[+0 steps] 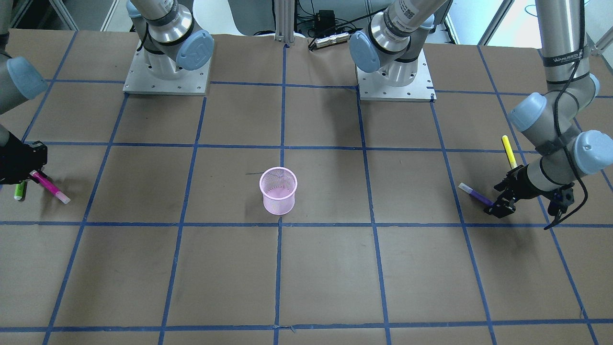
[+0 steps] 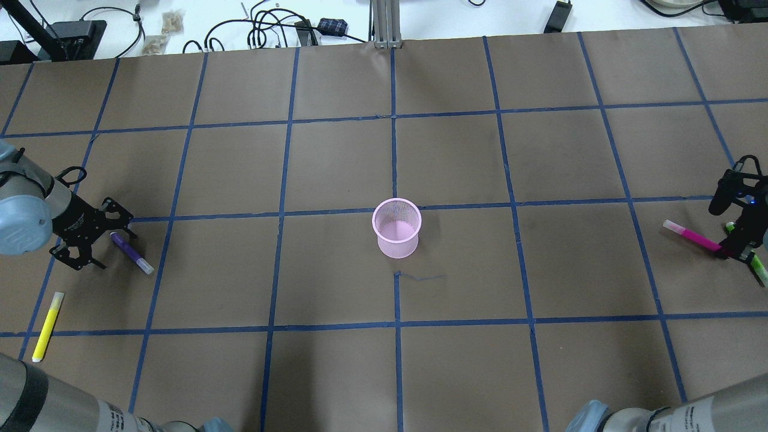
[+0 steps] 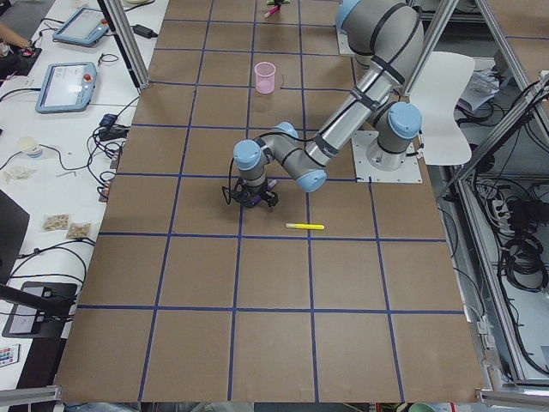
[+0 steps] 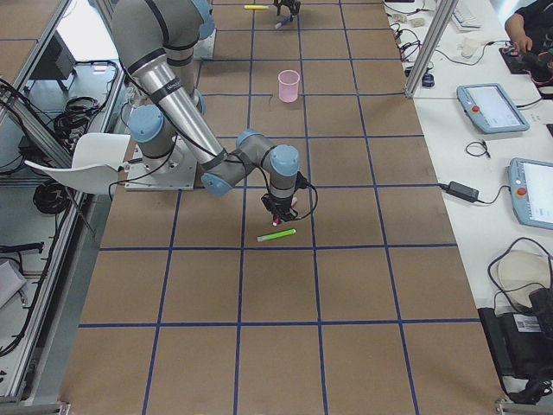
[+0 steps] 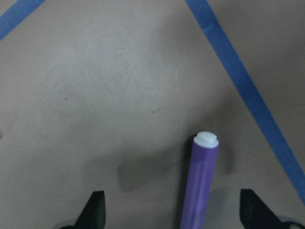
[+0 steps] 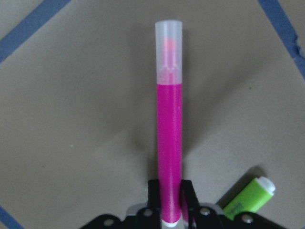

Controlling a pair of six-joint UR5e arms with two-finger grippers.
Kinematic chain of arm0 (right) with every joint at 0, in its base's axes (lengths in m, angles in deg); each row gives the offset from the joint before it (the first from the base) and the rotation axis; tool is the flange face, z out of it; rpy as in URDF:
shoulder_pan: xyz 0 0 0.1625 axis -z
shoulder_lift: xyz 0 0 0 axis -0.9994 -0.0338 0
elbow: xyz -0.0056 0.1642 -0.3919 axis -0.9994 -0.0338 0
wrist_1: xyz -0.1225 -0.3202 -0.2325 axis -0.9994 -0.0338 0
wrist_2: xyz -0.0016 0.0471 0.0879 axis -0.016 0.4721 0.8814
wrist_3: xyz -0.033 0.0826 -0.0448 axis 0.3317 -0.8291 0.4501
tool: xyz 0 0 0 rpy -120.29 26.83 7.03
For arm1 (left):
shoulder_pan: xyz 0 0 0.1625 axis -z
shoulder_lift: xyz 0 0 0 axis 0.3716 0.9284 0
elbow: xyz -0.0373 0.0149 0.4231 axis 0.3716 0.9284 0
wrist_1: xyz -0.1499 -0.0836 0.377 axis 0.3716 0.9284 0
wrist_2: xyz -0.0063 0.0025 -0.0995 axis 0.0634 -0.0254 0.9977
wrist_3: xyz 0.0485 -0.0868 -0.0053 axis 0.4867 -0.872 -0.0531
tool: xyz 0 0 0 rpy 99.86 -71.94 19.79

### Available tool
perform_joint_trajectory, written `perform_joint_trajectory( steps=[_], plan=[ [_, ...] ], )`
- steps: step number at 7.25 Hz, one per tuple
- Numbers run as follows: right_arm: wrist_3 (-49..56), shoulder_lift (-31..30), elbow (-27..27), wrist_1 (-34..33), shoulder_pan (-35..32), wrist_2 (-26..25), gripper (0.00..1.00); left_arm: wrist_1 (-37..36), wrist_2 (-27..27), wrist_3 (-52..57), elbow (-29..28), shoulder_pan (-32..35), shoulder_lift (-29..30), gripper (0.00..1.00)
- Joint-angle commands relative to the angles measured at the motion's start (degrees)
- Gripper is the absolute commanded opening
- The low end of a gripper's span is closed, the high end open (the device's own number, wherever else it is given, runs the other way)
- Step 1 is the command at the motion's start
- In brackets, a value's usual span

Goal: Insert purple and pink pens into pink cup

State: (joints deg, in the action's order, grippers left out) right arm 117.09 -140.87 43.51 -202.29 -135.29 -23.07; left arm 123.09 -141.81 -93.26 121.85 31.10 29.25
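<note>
My left gripper grips the purple pen by its opposite purple end (image 1: 488, 201) next, so the purple pen's white tip (image 1: 462, 187) stays free to enter the pink cup.
The pink mesh cup (image 2: 396, 228) stands upright at the table's middle and also shows in the front view (image 1: 278, 190). The purple pen (image 2: 131, 253) lies on the table at the left. My left gripper (image 2: 109, 243) is open, with its fingers either side of the pen's near end; the left wrist view shows the pen (image 5: 202, 186) between the spread fingertips (image 5: 97, 210). My right gripper (image 2: 729, 249) at the far right is shut on the end of the pink pen (image 2: 690, 236), which points toward the cup. The right wrist view shows the pink pen (image 6: 169, 124) clamped.
A green pen (image 2: 757, 267) lies right beside my right gripper and shows in its wrist view (image 6: 248, 200). A yellow pen (image 2: 47, 326) lies on the table near my left arm. Brown paper with a blue tape grid covers the table (image 2: 336, 372).
</note>
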Motion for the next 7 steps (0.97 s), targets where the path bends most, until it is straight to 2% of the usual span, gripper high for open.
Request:
perform_joint_trajectory(
  steps=[1,2,3,4,5,6,7],
  plan=[
    [-2.2,-3.8,-3.0,5.3,-0.8,-1.5,0.00,-1.0,0.2,0.1,0.0,0.0,0.1,0.88],
    [-5.3,-4.6,-6.9,11.0,-2.9,-1.7,0.00,-1.1,0.2,0.2,0.0,0.0,0.0,0.88],
    [-6.1,-4.4,-13.7,18.1,-7.0,-5.5,0.00,-1.1,0.3,0.2,0.0,0.1,0.0,0.88],
    [-10.1,-4.5,-19.5,26.0,-11.7,-7.4,0.00,-1.1,0.3,0.1,0.1,0.0,0.1,0.78],
    [-15.0,-4.6,-24.1,34.5,-15.7,-7.3,0.00,-1.1,0.4,0.2,0.0,0.1,0.1,0.60],
    [-15.9,-4.7,-27.1,38.5,-20.6,-7.6,0.00,-1.1,0.4,0.3,0.0,0.1,0.0,0.47],
    [-18.3,-5.1,-29.3,40.2,-25.9,-9.8,0.00,-1.4,0.4,0.1,0.0,0.1,-0.2,0.44]
  ],
)
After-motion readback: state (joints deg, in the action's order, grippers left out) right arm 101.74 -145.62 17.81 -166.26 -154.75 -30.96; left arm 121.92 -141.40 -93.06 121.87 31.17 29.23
